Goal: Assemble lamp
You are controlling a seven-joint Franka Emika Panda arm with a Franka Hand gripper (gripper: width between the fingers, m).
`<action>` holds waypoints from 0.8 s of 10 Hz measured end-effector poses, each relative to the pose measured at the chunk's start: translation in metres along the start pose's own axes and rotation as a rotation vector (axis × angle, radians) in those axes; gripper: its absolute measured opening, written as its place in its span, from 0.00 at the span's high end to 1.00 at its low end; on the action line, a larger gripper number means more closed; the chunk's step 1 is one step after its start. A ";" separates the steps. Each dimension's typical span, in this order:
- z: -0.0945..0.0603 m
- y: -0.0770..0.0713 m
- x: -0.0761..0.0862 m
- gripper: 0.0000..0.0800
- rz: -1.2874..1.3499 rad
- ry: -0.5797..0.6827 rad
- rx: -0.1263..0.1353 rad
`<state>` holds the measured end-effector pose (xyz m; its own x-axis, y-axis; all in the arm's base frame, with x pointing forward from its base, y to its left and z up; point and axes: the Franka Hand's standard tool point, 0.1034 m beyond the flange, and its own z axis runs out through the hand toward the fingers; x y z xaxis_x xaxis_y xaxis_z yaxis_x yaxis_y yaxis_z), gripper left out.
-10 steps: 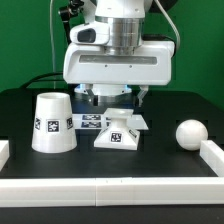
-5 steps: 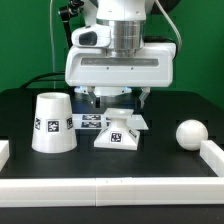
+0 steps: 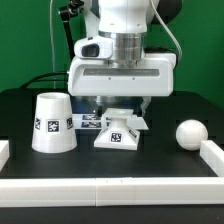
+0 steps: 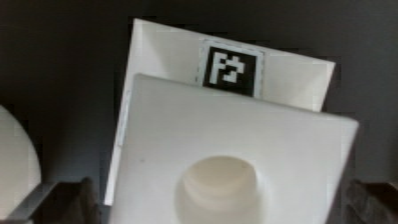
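The robot's gripper has its fingers on either side of the lamp base's upper step, so it needs to close on it now.
The stepped square lamp base stands mid-table and fills the wrist view, with its round socket and a tag showing. My gripper hangs open right above it, empty, with dark fingertips showing at either side of the base. The cone shade stands wide end down at the exterior view's left, and its edge shows in the wrist view. The ball bulb lies at the exterior view's right.
The marker board lies flat behind the base and shade. White rails border the table at the front, the exterior view's right and left. A green wall stands behind.
The arm has shifted a little toward the exterior view's right and slightly lower over the base. The lamp parts have not moved.
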<state>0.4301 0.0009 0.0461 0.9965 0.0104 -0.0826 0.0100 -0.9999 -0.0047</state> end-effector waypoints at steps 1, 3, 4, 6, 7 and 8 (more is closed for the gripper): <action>0.003 0.000 -0.001 0.13 -0.004 -0.003 0.000; 0.002 -0.001 0.000 0.25 -0.006 -0.005 0.000; 0.002 -0.001 0.000 0.33 -0.007 -0.004 0.000; 0.002 -0.001 0.000 0.33 -0.008 -0.005 0.000; 0.002 -0.001 0.000 0.33 -0.008 -0.005 0.000; 0.002 -0.001 0.000 0.33 -0.008 -0.005 0.000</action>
<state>0.4296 0.0018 0.0442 0.9960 0.0186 -0.0876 0.0182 -0.9998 -0.0056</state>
